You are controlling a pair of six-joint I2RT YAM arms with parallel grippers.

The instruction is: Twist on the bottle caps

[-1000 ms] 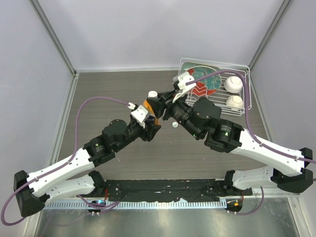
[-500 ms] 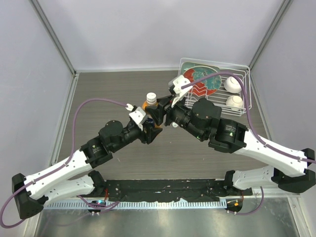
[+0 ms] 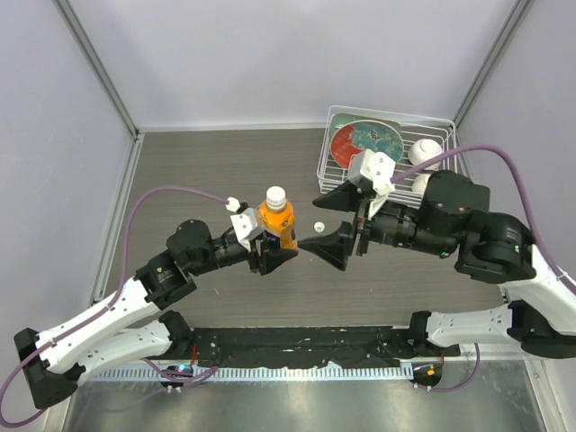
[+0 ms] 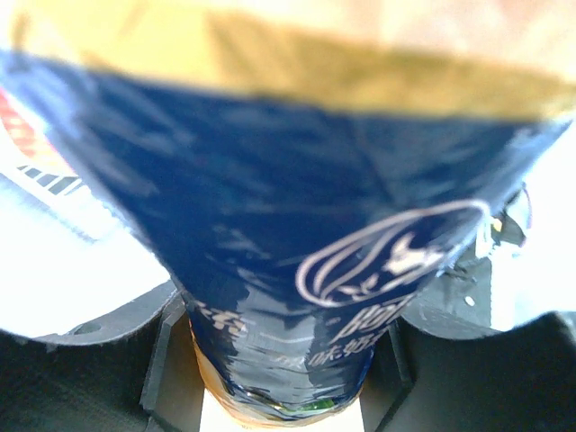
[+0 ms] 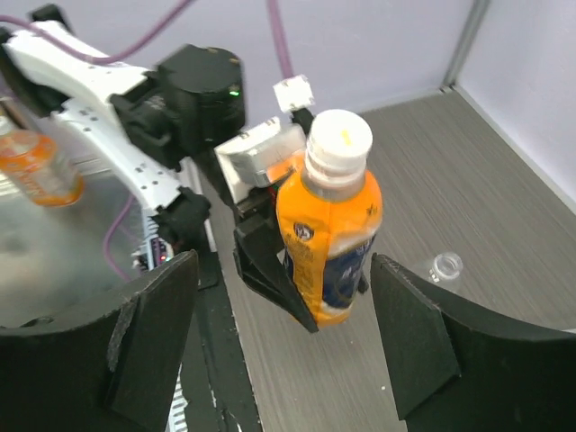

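The pale cream cap (image 3: 276, 194) (image 5: 340, 139) needs to be screwed on, so my right gripper should grab it next by its opposite sides.
The short orange bottle (image 3: 278, 225) hangs upright above the table, with my left gripper (image 3: 274, 245) shut on its lower body. The left wrist view is filled by its blue label (image 4: 297, 270) between the black fingers (image 4: 90, 378). A pale cream cap (image 5: 340, 139) sits on its neck, also visible from above as the cap (image 3: 276, 194). My right gripper (image 3: 313, 222) is open, its fingers (image 5: 432, 342) wide to the right of the bottle and apart from it. A small clear round thing (image 5: 445, 265) rests on the table; I cannot tell whether it is a bottle mouth or a cap.
A white wire rack (image 3: 387, 112) stands at the back right. It holds a red-and-teal plate (image 3: 364, 142) and two white bowls (image 3: 425, 151), one partly hidden behind my right arm. Metal framing and grey walls enclose the table.
My right gripper has opened and pulled back to the right, away from the bottle's top. My left arm has brought the orange bottle slightly nearer and more upright, cap on it.
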